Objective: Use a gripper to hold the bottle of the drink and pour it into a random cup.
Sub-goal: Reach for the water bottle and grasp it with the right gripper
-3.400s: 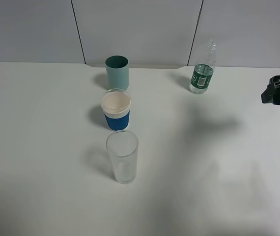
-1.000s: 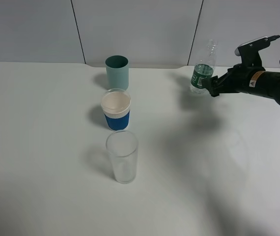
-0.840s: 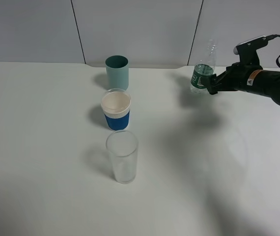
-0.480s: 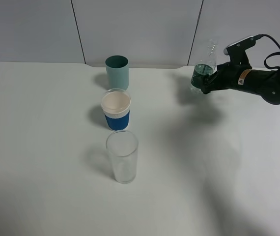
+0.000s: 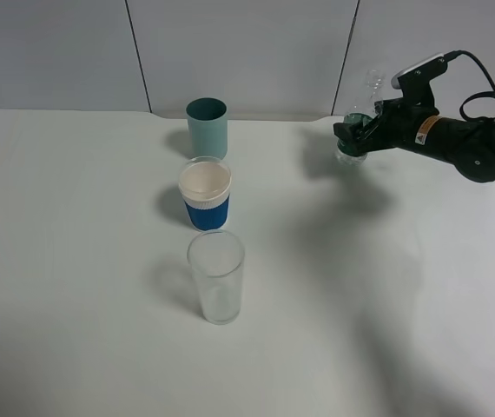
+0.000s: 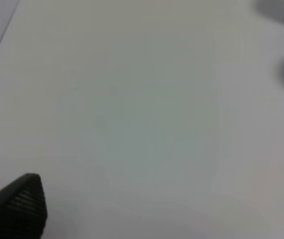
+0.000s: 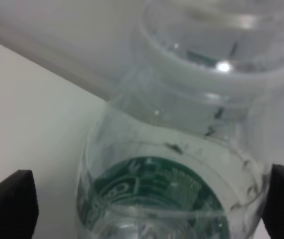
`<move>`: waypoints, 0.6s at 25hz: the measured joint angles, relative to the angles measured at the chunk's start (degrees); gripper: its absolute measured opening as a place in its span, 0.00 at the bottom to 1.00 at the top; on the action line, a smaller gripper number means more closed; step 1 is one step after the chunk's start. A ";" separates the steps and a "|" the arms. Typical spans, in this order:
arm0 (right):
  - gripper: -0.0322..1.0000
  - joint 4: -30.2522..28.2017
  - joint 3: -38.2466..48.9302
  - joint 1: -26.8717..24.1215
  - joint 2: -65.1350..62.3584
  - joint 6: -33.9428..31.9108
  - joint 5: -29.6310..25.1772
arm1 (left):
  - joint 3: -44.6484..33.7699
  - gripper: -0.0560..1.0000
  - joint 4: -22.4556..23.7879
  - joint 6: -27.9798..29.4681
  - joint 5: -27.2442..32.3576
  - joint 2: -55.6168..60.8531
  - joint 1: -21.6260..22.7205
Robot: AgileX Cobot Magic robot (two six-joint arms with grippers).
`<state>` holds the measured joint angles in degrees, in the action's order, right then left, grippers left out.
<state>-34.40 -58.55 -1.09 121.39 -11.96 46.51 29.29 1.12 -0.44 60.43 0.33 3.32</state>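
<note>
My right gripper's fingers reach around the green-labelled body (image 7: 159, 194) of the bottle, below its clear neck, and should close now.
The bottle of the drink (image 5: 372, 85) stands at the back right of the white table, its clear neck showing above my right gripper (image 5: 352, 137). The black jaws sit on either side of its green-labelled body. In the right wrist view the bottle (image 7: 182, 149) fills the frame between the two fingertips (image 7: 10, 204) of the right gripper (image 7: 144, 206), which is open. The pale teal cup (image 5: 207, 127) stands at the back centre, well left of the bottle. My left gripper (image 6: 157, 204) is open over bare table and is out of the high view.
A white cup with a blue sleeve (image 5: 205, 196) stands just in front of the teal cup, and a tall clear glass (image 5: 216, 276) stands in front of that. A grey panelled wall (image 5: 247, 52) runs behind the table's back edge.
My right arm has come in from the right edge and slid left until its open jaws straddle the bottle's body. The bottle and the cups have stayed put.
</note>
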 joint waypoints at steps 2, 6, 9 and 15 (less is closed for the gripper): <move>0.88 0.00 -0.05 0.00 0.00 0.06 0.26 | 0.00 0.98 0.00 0.00 0.00 0.00 0.00; 0.87 0.11 -0.07 0.00 0.00 0.13 0.34 | 0.00 0.98 0.00 0.00 0.00 0.00 0.00; 0.80 0.92 -0.07 0.00 0.00 0.13 0.36 | 0.00 0.98 0.00 0.00 0.00 0.00 0.00; 0.59 1.43 -0.12 0.00 0.18 0.13 0.41 | 0.00 0.98 0.00 0.00 0.00 0.00 0.00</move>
<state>-32.97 -58.67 -1.09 121.57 -11.83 46.92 29.29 1.12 -0.44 60.43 0.33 3.32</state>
